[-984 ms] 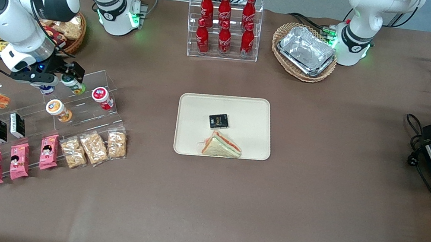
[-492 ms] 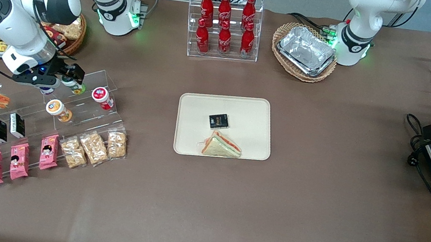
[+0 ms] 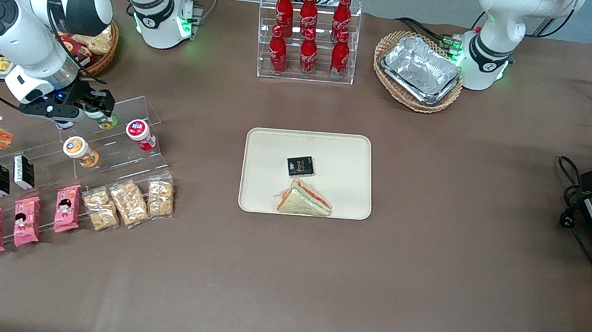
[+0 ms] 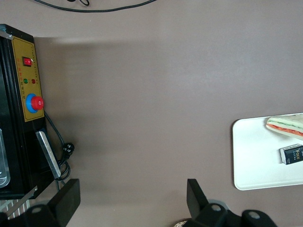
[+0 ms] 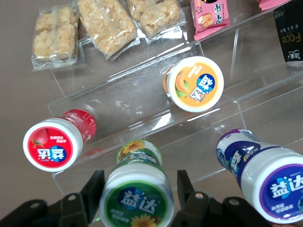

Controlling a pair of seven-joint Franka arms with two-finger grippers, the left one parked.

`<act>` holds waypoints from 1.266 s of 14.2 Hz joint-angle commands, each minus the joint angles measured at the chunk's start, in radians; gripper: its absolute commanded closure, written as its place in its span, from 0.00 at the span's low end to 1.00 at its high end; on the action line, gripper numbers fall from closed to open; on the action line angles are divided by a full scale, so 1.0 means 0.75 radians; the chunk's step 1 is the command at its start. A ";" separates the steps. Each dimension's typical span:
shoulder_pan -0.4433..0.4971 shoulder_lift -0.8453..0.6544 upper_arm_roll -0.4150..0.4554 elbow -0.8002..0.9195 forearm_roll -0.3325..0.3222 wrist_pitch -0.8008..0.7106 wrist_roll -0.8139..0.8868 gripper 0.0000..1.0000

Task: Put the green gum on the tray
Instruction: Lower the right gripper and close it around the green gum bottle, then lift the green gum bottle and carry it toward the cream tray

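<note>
My right gripper picks up the green gum (image 5: 137,198) by its white lid next, to place it on the tray.
The green gum (image 5: 137,198) lies on the upper step of a clear acrylic stand (image 3: 129,102), its green-rimmed white lid facing the wrist camera. In the front view only its yellowish-green body (image 3: 108,123) shows under the hand. My right gripper (image 5: 139,182) is open and straddles the canister just below the lid, one finger (image 5: 94,189) on each side, close to it. In the front view the gripper (image 3: 96,107) is at the working arm's end of the table. The cream-beige tray (image 3: 268,149) lies mid-table, well away toward the parked arm.
A red-lidded canister (image 5: 49,144) and a blue-lidded one (image 5: 277,189) flank the green gum; an orange-lidded one (image 5: 196,85) lies one step lower. Snack bags (image 3: 130,203) and pink packets (image 3: 25,220) lie nearer the front camera. The tray holds a sandwich (image 3: 305,199) and a black packet (image 3: 300,165).
The right arm's wrist has shifted slightly and the gripper has settled lower around the green gum, covering its lid in the front view. The gum has not moved.
</note>
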State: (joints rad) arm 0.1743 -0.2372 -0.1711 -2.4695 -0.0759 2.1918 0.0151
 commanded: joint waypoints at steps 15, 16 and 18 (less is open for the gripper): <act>0.005 0.142 0.569 0.715 0.138 -0.595 0.713 0.48; 0.005 0.183 0.636 0.726 0.140 -0.554 0.811 0.48; 0.005 0.269 0.765 0.720 0.140 -0.450 1.014 0.48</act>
State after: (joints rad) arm 0.1844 -0.1517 0.3016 -1.9829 0.0191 1.7939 0.5930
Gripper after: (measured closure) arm 0.405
